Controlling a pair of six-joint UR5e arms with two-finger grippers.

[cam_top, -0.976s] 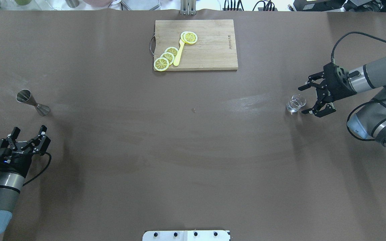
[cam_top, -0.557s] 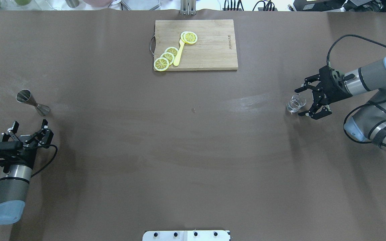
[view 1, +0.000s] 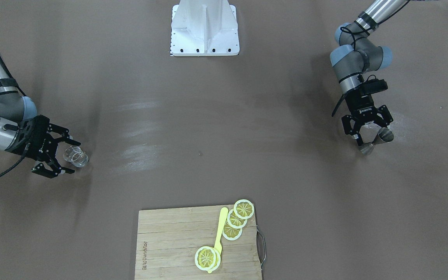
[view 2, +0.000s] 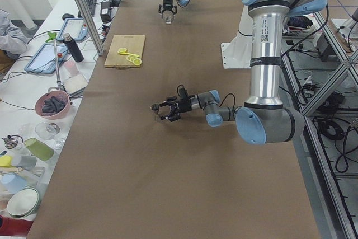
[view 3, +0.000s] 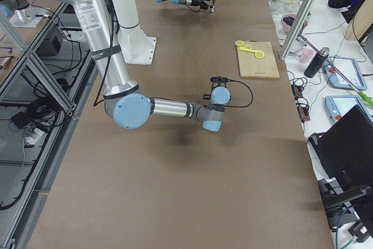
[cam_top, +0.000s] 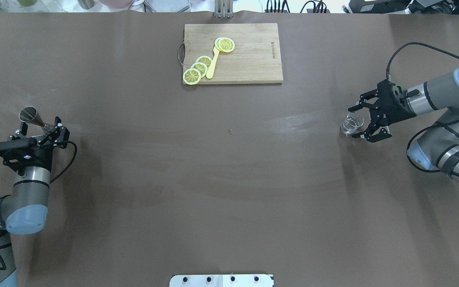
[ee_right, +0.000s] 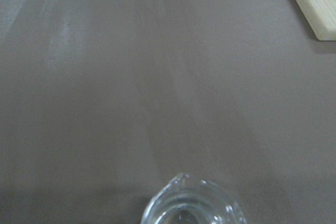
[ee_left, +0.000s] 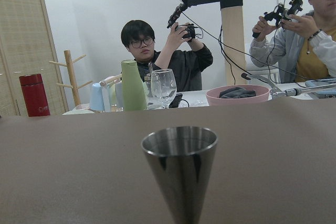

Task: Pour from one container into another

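Observation:
My left gripper will grab the jigger by its lower half. The steel jigger's open rim then stays free to catch the pour.
The steel jigger (cam_top: 28,114) stands upright on the brown table at the far left, and shows in the lower middle of the left wrist view. My left gripper (cam_top: 40,123) is open, with a finger on each side of the jigger's lower half; from across the table the jigger (view 1: 381,138) shows just beyond the left gripper (view 1: 370,132). At the far right stands the small clear glass cup (cam_top: 351,122). My right gripper (cam_top: 356,122) is open with its fingers flanking that cup. From across, the glass cup (view 1: 76,156) sits between the right gripper's (view 1: 67,156) fingers. The glass cup (ee_right: 191,209) shows at the right wrist view's bottom edge.
A wooden cutting board (cam_top: 253,56) with several lemon slices (cam_top: 199,67) and a yellow utensil lies at the back centre. The robot's white base plate (cam_top: 221,280) sits at the near edge. Cups, bowls and operators are beyond the table's far edge.
My left arm has moved forward until its open fingers straddle the jigger. My right gripper has edged left, closing in around the glass cup. Neither container has moved.

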